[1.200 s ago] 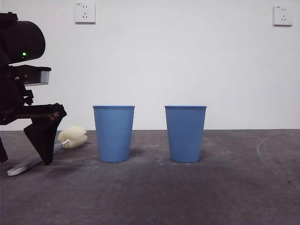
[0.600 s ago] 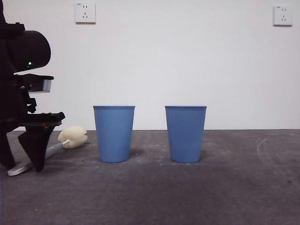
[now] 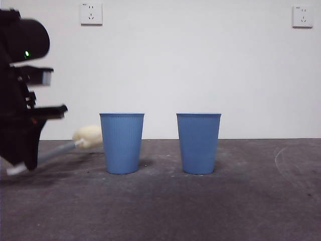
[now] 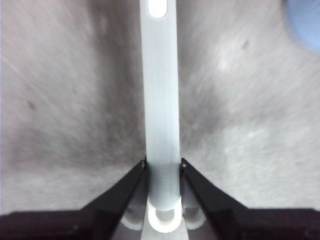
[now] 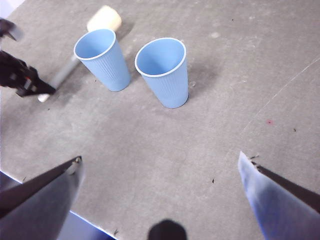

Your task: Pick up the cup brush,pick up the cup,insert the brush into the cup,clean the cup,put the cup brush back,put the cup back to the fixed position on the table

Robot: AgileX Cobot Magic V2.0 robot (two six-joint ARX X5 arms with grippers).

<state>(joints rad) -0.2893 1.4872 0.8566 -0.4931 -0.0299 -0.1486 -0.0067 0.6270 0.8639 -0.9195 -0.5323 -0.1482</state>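
The blue cup's opening (image 3: pixel 198 115) has to stay free for the brush, so my right gripper should reach the blue cup and pick it up by its ribbed lower body (image 3: pixel 197 158).
My left gripper (image 3: pixel 22 159) is at the far left of the front view, shut on the grey handle of the cup brush (image 3: pixel 56 151). The brush is tilted off the table (image 3: pixel 165 206), with its cream sponge head (image 3: pixel 88 136) raised beside the left blue cup (image 3: pixel 122 143). The left wrist view shows the jaws of that gripper (image 4: pixel 162 165) pinching the pale handle (image 4: pixel 160 100). A second identical blue cup (image 3: pixel 198 143) stands to the right. My right gripper (image 5: pixel 161 159) is open and empty, high above the table and looking down on both cups (image 5: pixel 102 60) (image 5: pixel 162 70).
A white wall with two sockets (image 3: pixel 91 13) (image 3: pixel 302 16) stands behind the table. A faint curved mark (image 3: pixel 281 155) lies on the right of the table. The left arm (image 5: pixel 20 80) shows in the right wrist view beside the brush handle.
The left gripper has come down onto the handle and lifted the brush. Its handle end left the table and the sponge head rose and shifted right, up to the left cup.
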